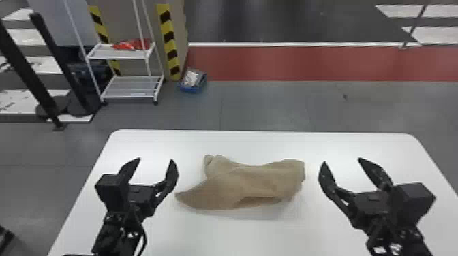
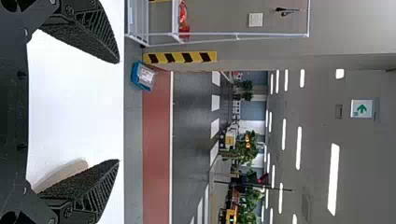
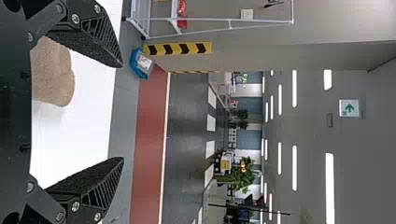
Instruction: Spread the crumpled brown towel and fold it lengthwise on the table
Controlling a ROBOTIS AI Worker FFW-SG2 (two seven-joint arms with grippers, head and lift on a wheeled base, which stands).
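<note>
The crumpled brown towel needs to be spread, so I should pick it up by its pointed corner (image 1: 182, 196) with my left gripper next.
The brown towel (image 1: 248, 184) lies crumpled in the middle of the white table, one corner pointing left toward the near side and another bunched up at the back left. My left gripper (image 1: 156, 159) is left of the towel, open, nothing between its fingers. To the towel's right stands my right gripper (image 1: 341, 160), also open and holding nothing. In the left wrist view, the left gripper (image 2: 117, 111) has its fingers wide apart, with a bit of towel (image 2: 63, 173) beside one finger. The right wrist view has the right gripper (image 3: 123, 112) spread, part of the towel (image 3: 53, 74) near one finger.
The white table (image 1: 259, 143) has rounded far corners. Beyond it on the floor are a white wire rack (image 1: 133, 86), a blue bin (image 1: 193, 81) and black posts at the left, well away from the arms.
</note>
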